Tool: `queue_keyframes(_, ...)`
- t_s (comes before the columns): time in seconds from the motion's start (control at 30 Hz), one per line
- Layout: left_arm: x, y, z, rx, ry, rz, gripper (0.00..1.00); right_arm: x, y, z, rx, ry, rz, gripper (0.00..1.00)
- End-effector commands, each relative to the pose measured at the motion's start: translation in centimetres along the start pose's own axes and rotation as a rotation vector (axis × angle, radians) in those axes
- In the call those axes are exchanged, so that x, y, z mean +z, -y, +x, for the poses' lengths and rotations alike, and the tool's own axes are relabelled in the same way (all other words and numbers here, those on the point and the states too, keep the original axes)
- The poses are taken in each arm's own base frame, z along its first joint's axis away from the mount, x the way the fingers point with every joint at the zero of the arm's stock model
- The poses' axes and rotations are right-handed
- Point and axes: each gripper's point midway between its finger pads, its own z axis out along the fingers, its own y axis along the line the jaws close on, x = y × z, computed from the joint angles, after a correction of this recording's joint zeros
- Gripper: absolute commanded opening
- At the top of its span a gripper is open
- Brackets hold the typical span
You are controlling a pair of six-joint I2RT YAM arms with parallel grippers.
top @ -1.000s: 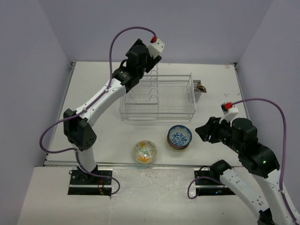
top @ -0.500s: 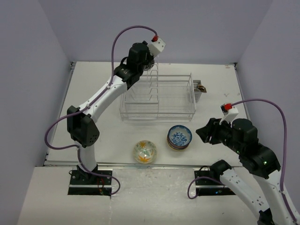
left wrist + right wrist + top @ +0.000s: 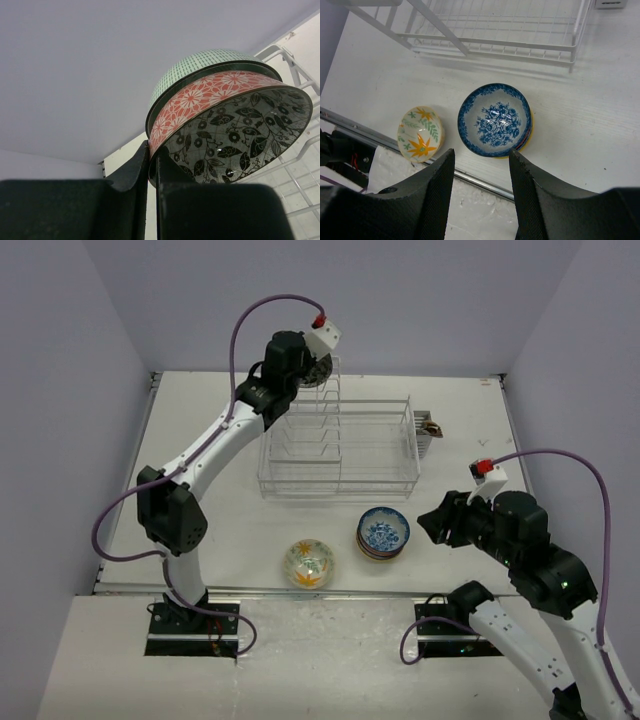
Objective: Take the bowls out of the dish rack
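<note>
My left gripper would lift the red-orange bowl (image 3: 200, 97) up out of the dish rack if it went up now, because its rim (image 3: 153, 158) is pinched between the two closed fingertips.
A red-orange bowl (image 3: 200, 97) with black leaves inside stands on edge in the dish rack (image 3: 370, 455), and a pale green bowl (image 3: 200, 62) is nested against its back. My left gripper (image 3: 152, 160) is shut on the red-orange bowl's rim, at the rack's far left end (image 3: 310, 368). A blue-white floral bowl (image 3: 495, 120) tops a small stack on the table in front of the rack (image 3: 384, 531). A pale yellow floral bowl (image 3: 419, 133) lies to the stack's left (image 3: 309, 562). My right gripper (image 3: 481, 156) hangs open and empty to the right of the stack (image 3: 432, 523).
A small brown object (image 3: 430, 427) lies just beyond the rack's right end. A metal rail (image 3: 300, 590) runs along the table's near edge, close to the yellow bowl. Walls close in the table on the left, back and right.
My left gripper has gone from open to shut on the red-orange bowl's rim, its wrist shifting slightly left. The right arm and the bowls on the table have not moved.
</note>
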Motion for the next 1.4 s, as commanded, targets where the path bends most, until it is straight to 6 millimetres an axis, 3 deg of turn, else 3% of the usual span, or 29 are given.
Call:
queue_keyframes(0.0, -2.0, -1.0, -3.9, -0.059, 0.133, -0.011, 0.00, -0.2, -0.7, -1.1, -0.023, 0.024, -0.029, 0.49)
queue_keyframes(0.5, -6.7, -4.2, -6.8, -0.235, 0.275, -0.051, 0.00, 0.0, -0.8, -1.2, -0.017, 0.021, -0.025, 0.49)
queue_keyframes(0.8, -7.9, -4.0, -7.3, -0.290, 0.305, -0.009, 0.00, 0.4, -0.8, -1.2, -0.016, 0.017, -0.027, 0.49)
queue_keyframes(0.97, -9.9, -4.3, -8.2, -0.430, 0.306, 0.044, 0.00, 0.6, -1.0, -1.5, -0.017, 0.019, -0.033, 0.49)
queue_keyframes(1.07, -13.4, -4.6, -9.5, -0.591, 0.319, 0.139, 0.00, 0.5, -1.1, -1.6, -0.014, 0.025, -0.034, 0.49)
queue_keyframes(1.17, -16.5, -3.6, -9.6, -0.725, 0.285, 0.256, 0.00, 0.2, -1.1, -1.9, -0.015, 0.042, -0.034, 0.49)
queue_keyframes(1.23, -17.8, -1.7, -8.1, -0.772, 0.211, 0.340, 0.00, 0.1, -1.1, -2.1, -0.011, 0.061, -0.037, 0.49)
queue_keyframes(1.27, -19.9, -1.1, -8.5, -0.777, 0.230, 0.425, 0.00, 0.0, -1.2, -2.2, -0.010, 0.069, -0.041, 0.49)
queue_keyframes(1.33, -21.1, 1.9, -6.4, -0.774, 0.177, 0.529, 0.00, -0.2, -1.4, -2.3, -0.009, 0.079, -0.053, 0.49)
queue_keyframes(1.37, -23.2, 1.8, -6.3, -0.777, 0.203, 0.568, 0.00, -0.2, -1.3, -2.3, -0.012, 0.079, -0.053, 0.49)
